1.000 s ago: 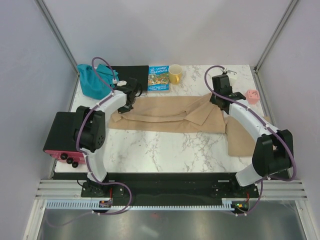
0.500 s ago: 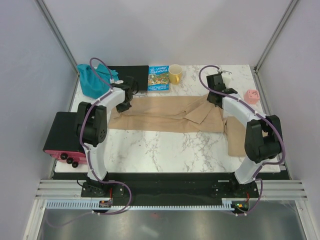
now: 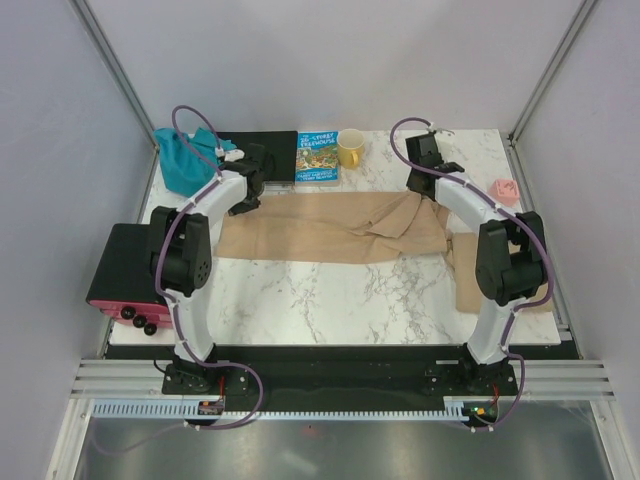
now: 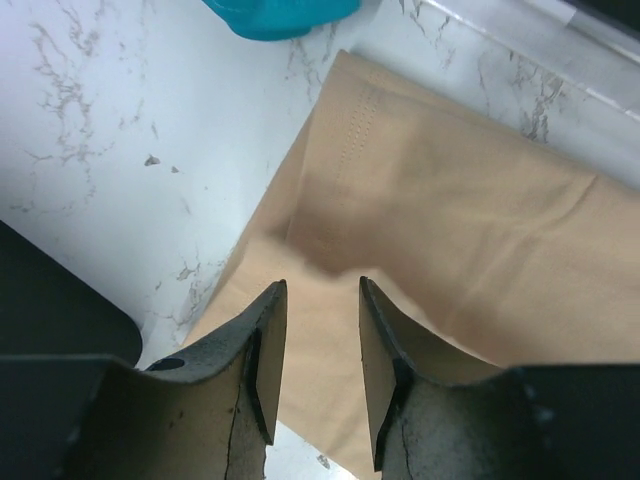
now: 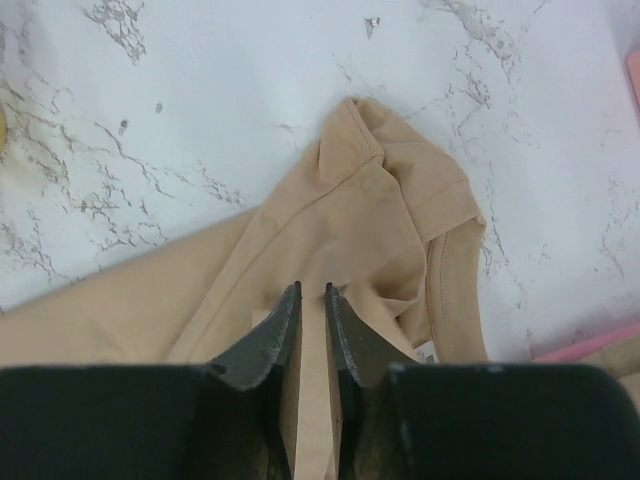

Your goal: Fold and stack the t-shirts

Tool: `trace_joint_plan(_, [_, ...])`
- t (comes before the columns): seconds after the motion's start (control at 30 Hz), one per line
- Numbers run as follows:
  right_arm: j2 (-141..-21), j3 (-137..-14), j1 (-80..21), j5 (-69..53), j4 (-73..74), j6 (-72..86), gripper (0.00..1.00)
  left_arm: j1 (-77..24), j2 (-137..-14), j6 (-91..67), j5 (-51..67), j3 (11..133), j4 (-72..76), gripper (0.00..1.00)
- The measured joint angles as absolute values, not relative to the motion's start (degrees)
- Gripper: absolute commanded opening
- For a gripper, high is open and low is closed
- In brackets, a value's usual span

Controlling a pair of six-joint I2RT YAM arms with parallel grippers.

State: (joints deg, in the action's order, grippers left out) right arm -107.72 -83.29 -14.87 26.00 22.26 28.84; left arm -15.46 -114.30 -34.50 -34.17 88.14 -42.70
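My right gripper grabs the tan t-shirt by its bunched collar area next, to leave the opposite end to swing round for folding.
A tan t-shirt (image 3: 320, 230) lies spread across the middle of the table, its right part creased. My left gripper (image 3: 245, 200) hovers over its left end; in the left wrist view the gripper (image 4: 320, 290) is open, with the flat cloth (image 4: 450, 210) below and nothing between the fingers. My right gripper (image 3: 425, 190) is over the shirt's back right corner. In the right wrist view its jaws (image 5: 312, 290) stand a narrow gap apart above the bunched collar area (image 5: 370, 220). A second tan t-shirt (image 3: 480, 285) lies folded flat on the table at the right. The teal garment (image 3: 182, 162) sits back left.
A black board (image 3: 265, 148), a picture book (image 3: 318, 158) and a yellow mug (image 3: 350, 148) line the back edge. A pink object (image 3: 503, 190) lies back right. A black and red box (image 3: 125, 278) stands on the table, at its left side.
Both arms carried the shirt's far edge toward the back of the table, laying it flatter. Both grippers went from shut to parted, the left one wider.
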Motion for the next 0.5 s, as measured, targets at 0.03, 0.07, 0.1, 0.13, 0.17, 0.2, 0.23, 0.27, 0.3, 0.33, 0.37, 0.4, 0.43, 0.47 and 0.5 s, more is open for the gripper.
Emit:
trace_joint_plan(0.03, [-107.8,-83.6,-14.9,26.1,22.3,28.7,0.24,-15.5,-113.5,-34.5,-34.6,88.1,-42.7,0.43])
trace_joint_plan(0.07, [-107.8,-83.9,-14.8,26.3,22.3,28.5,0.25,-15.5,-112.6,-34.6,-35.0,88.1,-42.7,0.44])
trace_joint_plan(0.1, [-107.8,-84.2,-14.8,26.6,22.3,28.3,0.25,-15.5,-111.9,-34.7,-35.5,88.1,-42.7,0.44])
trace_joint_plan(0.13, [-107.8,-84.8,-14.8,27.0,22.3,28.1,0.26,-15.5,-110.8,-34.9,-36.1,88.1,-42.7,0.44])
trace_joint_plan(0.17, [-107.8,-85.3,-14.8,27.3,22.3,27.8,0.25,-15.5,-109.8,-34.9,-36.6,88.1,-42.7,0.44])
trace_joint_plan(0.2, [-107.8,-85.9,-14.8,27.7,22.3,27.5,0.25,-15.5,-108.5,-34.9,-37.1,88.1,-42.7,0.44])
trace_joint_plan(0.23, [-107.8,-86.4,-14.7,28.1,22.3,27.2,0.25,-15.5,-107.9,-34.9,-37.2,88.2,-42.7,0.43])
trace_joint_plan(0.27, [-107.8,-87.0,-14.7,28.3,22.3,27.0,0.25,-15.5,-107.2,-34.9,-37.3,88.5,-42.7,0.43])
trace_joint_plan(0.3, [-107.8,-87.6,-14.7,28.4,22.3,26.7,0.25,-15.5,-106.7,-34.9,-37.1,88.8,-42.7,0.43])
trace_joint_plan(0.33, [-107.8,-88.4,-14.7,28.3,22.4,26.1,0.26,-15.6,-106.3,-34.9,-36.7,89.0,-42.6,0.44])
trace_joint_plan(0.37, [-107.8,-88.7,-14.6,28.2,22.5,26.0,0.29,-15.7,-105.8,-34.8,-36.3,89.0,-42.6,0.44])
trace_joint_plan(0.4, [-107.6,-88.9,-14.6,27.7,22.6,25.6,0.31,-15.9,-105.5,-34.9,-35.6,89.0,-42.6,0.44])
trace_joint_plan(0.43, [-107.2,-88.9,-14.6,27.1,22.8,25.4,0.34,-16.3,-105.0,-34.9,-34.7,88.7,-42.3,0.43])
trace_joint_plan(0.47, [-106.6,-88.7,-14.6,26.6,23.1,25.2,0.36,-16.7,-104.3,-34.8,-33.5,87.9,-41.7,0.43])
trace_joint_plan(0.5, [-105.6,-87.8,-14.7,25.9,23.1,25.0,0.36,-17.5,-103.5,-34.8,-31.9,86.5,-40.8,0.43])
